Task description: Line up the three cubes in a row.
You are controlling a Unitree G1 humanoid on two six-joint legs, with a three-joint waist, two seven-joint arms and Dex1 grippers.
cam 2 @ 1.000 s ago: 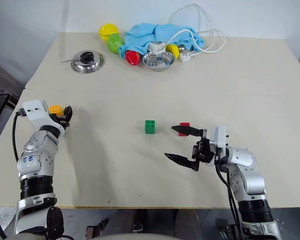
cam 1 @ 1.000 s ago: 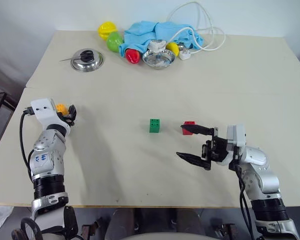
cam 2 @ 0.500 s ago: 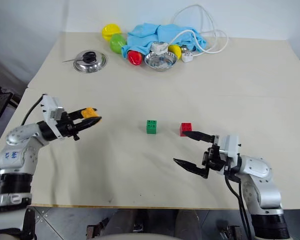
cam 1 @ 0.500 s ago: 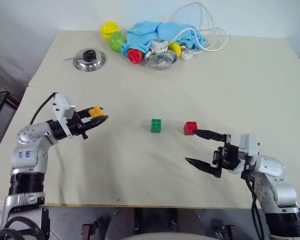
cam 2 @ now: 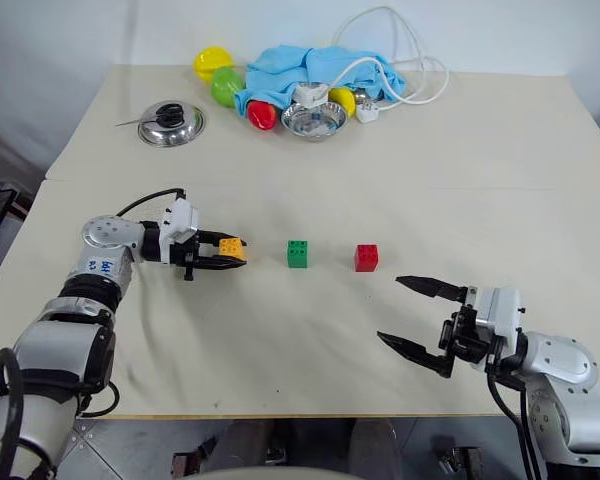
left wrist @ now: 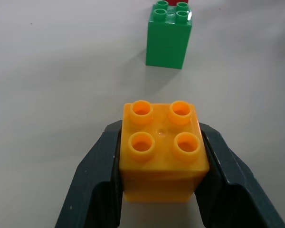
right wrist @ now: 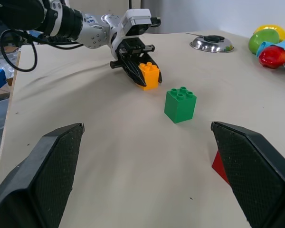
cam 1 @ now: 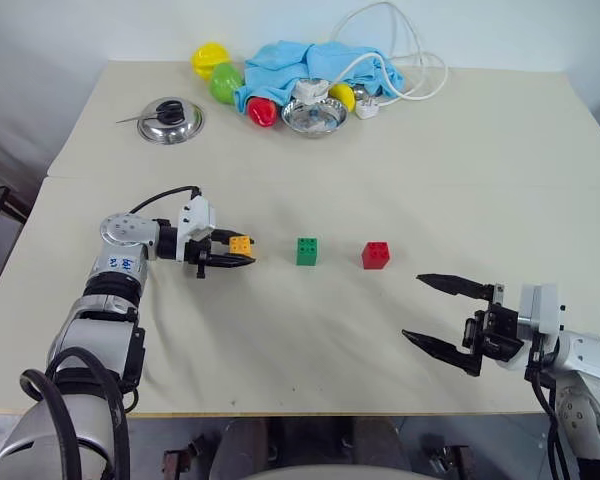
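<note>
My left gripper is ready to release the orange-yellow cube (cam 1: pixel 240 244): the bottom of the cube is at the tabletop beside the green cube, so the cube would stand in the row.
My left gripper (cam 1: pixel 238 251) is shut on the orange-yellow cube (cam 1: pixel 240 244), holding it studs-up just above the table, left of the green cube (cam 1: pixel 307 251). The red cube (cam 1: pixel 376 255) sits on the table to the right of the green one. The left wrist view has the orange-yellow cube (left wrist: pixel 161 149) clamped between both fingers, with the green cube (left wrist: pixel 169 33) ahead. My right gripper (cam 1: pixel 445 315) stands open and empty near the front right of the table, apart from the red cube. In the right wrist view the green cube (right wrist: pixel 180 104) stands beyond its spread fingers.
At the table's (cam 1: pixel 460 170) far edge lie a blue cloth (cam 1: pixel 310 65), round toy fruits (cam 1: pixel 212 62), a small metal bowl (cam 1: pixel 314 117), a white cable (cam 1: pixel 410 60) and a metal lid (cam 1: pixel 169 120).
My left gripper closed on the orange-yellow cube at the table's left, swung to point right and carried it toward the green cube. My right gripper drew back from the red cube, still open.
</note>
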